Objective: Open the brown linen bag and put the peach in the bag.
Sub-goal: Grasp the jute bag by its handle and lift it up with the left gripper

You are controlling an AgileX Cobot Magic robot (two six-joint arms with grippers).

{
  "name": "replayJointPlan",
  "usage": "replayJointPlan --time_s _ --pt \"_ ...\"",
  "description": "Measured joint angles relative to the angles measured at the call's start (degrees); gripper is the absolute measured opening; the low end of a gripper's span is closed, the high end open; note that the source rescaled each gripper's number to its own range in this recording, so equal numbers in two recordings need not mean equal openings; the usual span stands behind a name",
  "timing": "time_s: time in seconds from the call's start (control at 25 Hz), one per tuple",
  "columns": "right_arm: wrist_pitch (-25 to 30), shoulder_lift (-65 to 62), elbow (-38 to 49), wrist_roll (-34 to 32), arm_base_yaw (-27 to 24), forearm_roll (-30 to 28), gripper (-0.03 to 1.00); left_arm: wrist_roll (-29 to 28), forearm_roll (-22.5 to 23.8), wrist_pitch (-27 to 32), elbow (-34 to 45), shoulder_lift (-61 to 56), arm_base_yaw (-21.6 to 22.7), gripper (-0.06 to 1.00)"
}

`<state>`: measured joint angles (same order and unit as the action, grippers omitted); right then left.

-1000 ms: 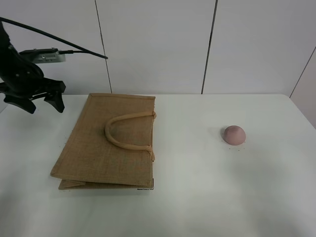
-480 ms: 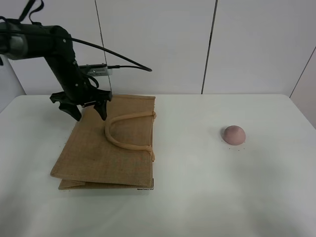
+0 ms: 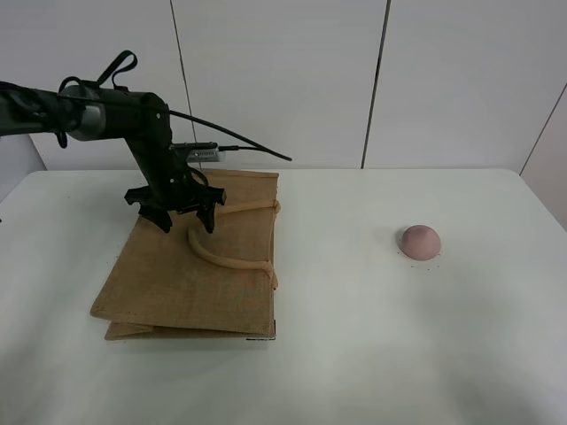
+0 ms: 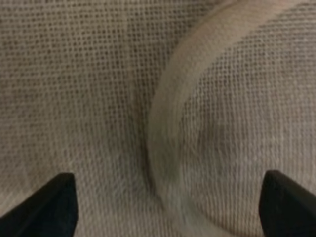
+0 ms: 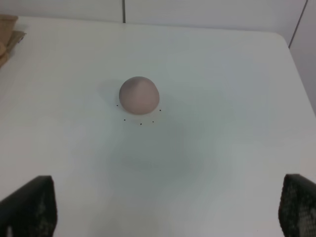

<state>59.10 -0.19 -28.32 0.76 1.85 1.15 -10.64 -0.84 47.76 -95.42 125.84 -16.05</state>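
My left gripper lowers before closing, since its fingers hang above the beige handle (image 3: 226, 260) on the brown bag (image 3: 177, 274) and closing now would miss.
The brown linen bag (image 3: 177, 274) lies flat and closed on the left of the white table, its beige loop handle (image 3: 226, 260) on top. My left gripper (image 3: 187, 221) is open and hovers just over the far end of the handle, jaws astride it. In the left wrist view the handle (image 4: 165, 118) curves between the two dark fingertips (image 4: 44, 207), close over the weave (image 4: 74, 98). The peach (image 3: 421, 241) sits alone on the right. In the right wrist view the peach (image 5: 139, 95) is ahead of my open, empty right gripper (image 5: 163, 212), well apart from it.
The white table (image 3: 354, 336) extends around both objects. A white panelled wall (image 3: 283, 80) stands behind the table's far edge. A corner of the bag (image 5: 7, 34) shows at the edge of the right wrist view. The right arm is not visible in the exterior high view.
My left arm has swung in from the far left of the table to over the bag, and lowered toward the handle. The bag and peach have not moved.
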Motion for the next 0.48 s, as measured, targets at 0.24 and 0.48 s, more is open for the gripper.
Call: replayJointPlan --time_s 0.24,0.48 --pt "0.0 0.0 0.0 0.0 0.0 0.0 1.00 -0.3 0.1 -3.6 0.0 2.4 0.0 1.00" --pt "0.0 0.0 0.0 0.0 0.0 0.0 1.00 -0.4 0.1 -5.1 0.0 5.1 0.0 0.99"
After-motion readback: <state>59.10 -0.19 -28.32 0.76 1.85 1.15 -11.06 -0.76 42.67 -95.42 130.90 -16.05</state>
